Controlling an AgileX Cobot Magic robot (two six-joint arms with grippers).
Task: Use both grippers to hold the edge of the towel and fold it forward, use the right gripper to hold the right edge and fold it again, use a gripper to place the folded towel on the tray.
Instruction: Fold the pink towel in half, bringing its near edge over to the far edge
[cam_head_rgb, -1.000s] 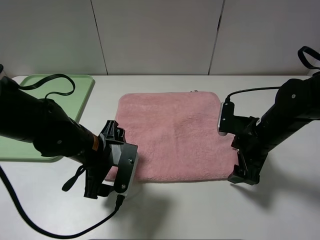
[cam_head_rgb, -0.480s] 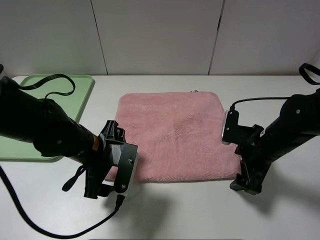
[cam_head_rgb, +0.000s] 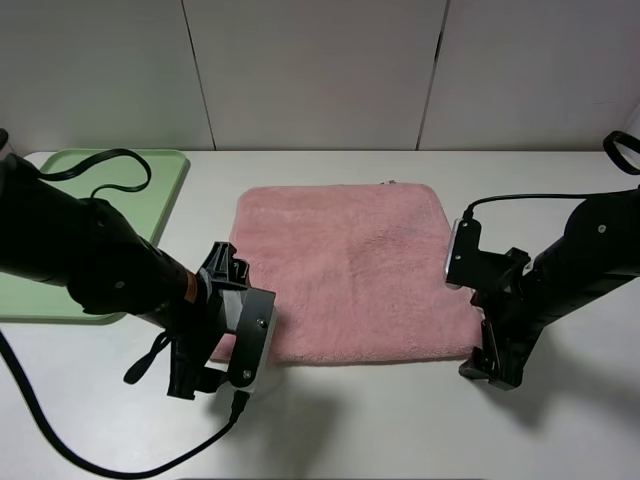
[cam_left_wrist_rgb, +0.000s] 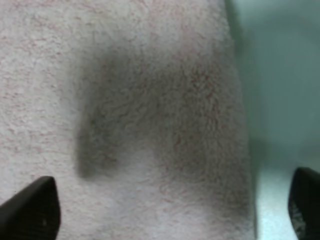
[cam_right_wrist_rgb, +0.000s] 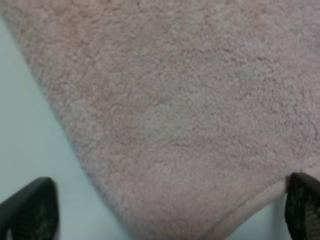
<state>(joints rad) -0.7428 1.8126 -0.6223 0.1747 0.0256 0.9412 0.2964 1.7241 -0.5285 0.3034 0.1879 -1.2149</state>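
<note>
Both fingers reach down to the table on either side of the towel's near corner (cam_head_rgb: 470, 346) (cam_right_wrist_rgb: 172, 220), so it is time for my right gripper to close on the towel next.
A pink towel (cam_head_rgb: 345, 265) lies flat and unfolded on the white table. My left gripper (cam_head_rgb: 238, 352) is low over the towel's near left corner. In the left wrist view the gripper (cam_left_wrist_rgb: 167, 212) is open, its fingertips (cam_left_wrist_rgb: 30, 210) spread wide over the towel (cam_left_wrist_rgb: 150, 100). My right gripper (cam_head_rgb: 490, 358) is low at the towel's near right corner. In the right wrist view it (cam_right_wrist_rgb: 165, 210) is open, with the towel's corner (cam_right_wrist_rgb: 175, 125) between the spread fingertips (cam_right_wrist_rgb: 27, 207). The green tray (cam_head_rgb: 165, 205) sits at the back left.
A black cable loop (cam_head_rgb: 100, 165) from the left arm lies over the tray. The white table (cam_head_rgb: 400, 430) shows bare in front of the towel. A grey panelled wall (cam_head_rgb: 320, 70) stands behind the table.
My right arm has shifted a little to the right and lower at the towel's near right corner. The left arm and the towel have not moved.
</note>
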